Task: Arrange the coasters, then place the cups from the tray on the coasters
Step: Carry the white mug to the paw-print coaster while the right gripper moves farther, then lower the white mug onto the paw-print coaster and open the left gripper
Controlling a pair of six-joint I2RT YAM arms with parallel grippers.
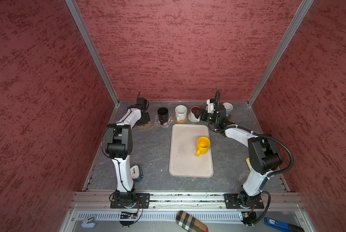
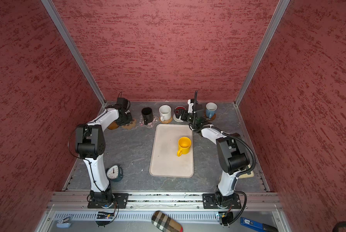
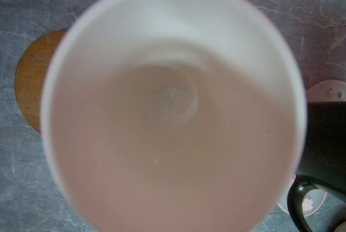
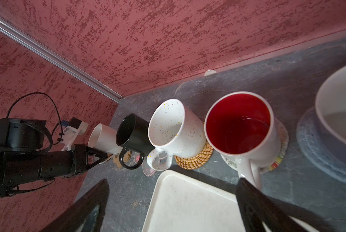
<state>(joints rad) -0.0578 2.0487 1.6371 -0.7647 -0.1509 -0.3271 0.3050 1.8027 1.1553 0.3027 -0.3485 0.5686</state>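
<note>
My left gripper holds the white cup low on the tan paw coaster and will let it go, because the cup would land there.
My left gripper is shut on a white cup over the tan paw coaster, beside an empty brown disc. Along the back stand the black cup on the pink flower coaster, a speckled white cup on rattan, and the red-inside cup on a whitish mat. My right gripper is open beside that cup's handle, over the tray corner. A lavender-grey cup and a light blue cup stand further right. The yellow cup is on the tray.
A small clock stands by the left arm's base. A cream calculator shows behind the right arm. Red walls close in the back and both sides. A plaid case, a stapler and a blue tool lie below the front rail.
</note>
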